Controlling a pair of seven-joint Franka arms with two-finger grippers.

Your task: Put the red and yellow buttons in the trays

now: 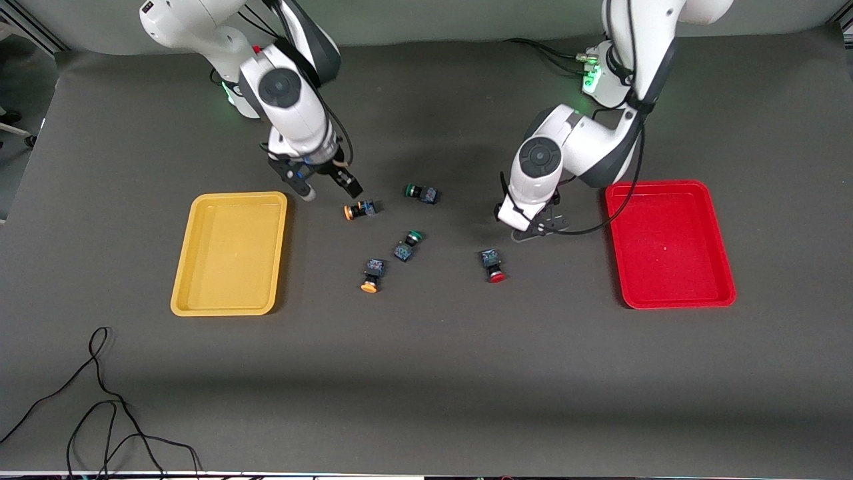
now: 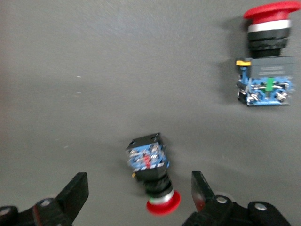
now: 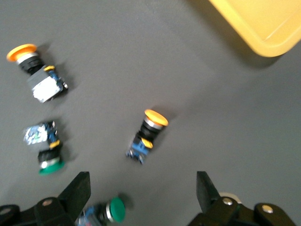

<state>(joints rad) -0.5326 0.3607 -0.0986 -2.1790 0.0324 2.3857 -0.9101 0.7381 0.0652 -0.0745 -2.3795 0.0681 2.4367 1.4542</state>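
The left gripper takes hold of the red button by its blue switch block next. Then it places the button in the red tray.
My left gripper [image 1: 535, 230] is open, low over the table near the red tray [image 1: 670, 243]. In the left wrist view its fingers [image 2: 77, 193] stand on either side of a red button [image 2: 153, 176] lying on its side; the arm hides that button in the front view. A second red button [image 2: 267, 52] lies nearer the front camera [image 1: 494, 265]. My right gripper [image 1: 328, 189] is open beside the yellow tray [image 1: 230, 253], just above a yellow button [image 1: 360, 210], which lies ahead of its open fingers [image 3: 148, 136]. Another yellow button [image 1: 372, 275] lies nearer the camera [image 3: 37, 70].
Two green-capped switches lie mid-table, one [image 1: 421, 193] beside my right gripper [image 3: 106, 212], one [image 1: 408, 245] nearer the camera [image 3: 44, 153]. Both trays hold nothing. A black cable [image 1: 100, 400] lies at the table's near corner, at the right arm's end.
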